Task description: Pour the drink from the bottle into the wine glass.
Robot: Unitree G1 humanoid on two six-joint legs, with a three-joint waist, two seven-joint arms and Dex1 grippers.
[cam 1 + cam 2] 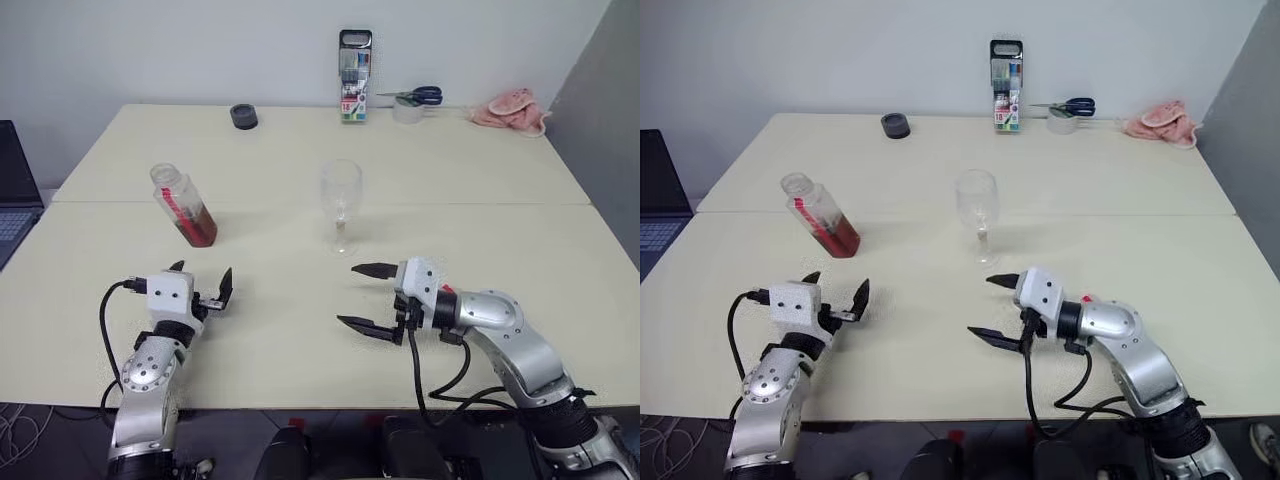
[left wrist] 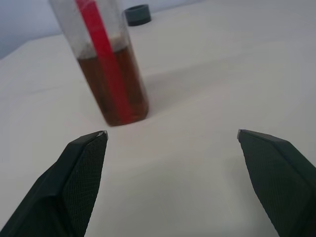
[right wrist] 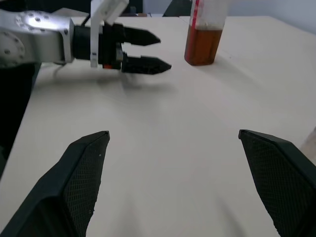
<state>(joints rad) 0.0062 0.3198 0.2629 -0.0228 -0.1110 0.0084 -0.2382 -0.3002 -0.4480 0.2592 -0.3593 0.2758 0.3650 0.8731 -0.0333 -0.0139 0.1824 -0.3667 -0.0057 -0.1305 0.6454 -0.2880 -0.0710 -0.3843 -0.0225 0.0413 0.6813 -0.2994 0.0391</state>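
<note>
The bottle's opening (image 1: pixel 164 173) needs to stay free to pour into the wine glass. My left gripper should grab the bottle's lower body (image 1: pixel 195 224) next.
The bottle (image 1: pixel 183 205) stands left of the table's middle, without a cap, its lower part holding the reddish-brown drink (image 2: pixel 116 84); a red label strip runs down its side. To its right stands the clear, stemmed wine glass (image 1: pixel 341 200), which looks empty. My left gripper (image 1: pixel 205 280) is open near the front edge, pointing at the bottle from a short way in front of it, touching nothing. My right gripper (image 1: pixel 350 295) is open in front of the glass and points left toward the left gripper (image 3: pixel 148 49). Nothing sits between either pair of fingers.
A dark round ring (image 1: pixel 244 116) lies at the back left. A pack of markers (image 1: pixel 355 75) stands at the back edge, with blue scissors (image 1: pixel 412 97) and a pink cloth (image 1: pixel 510 108) to its right. A laptop (image 1: pixel 15 200) sits beyond the table's left side.
</note>
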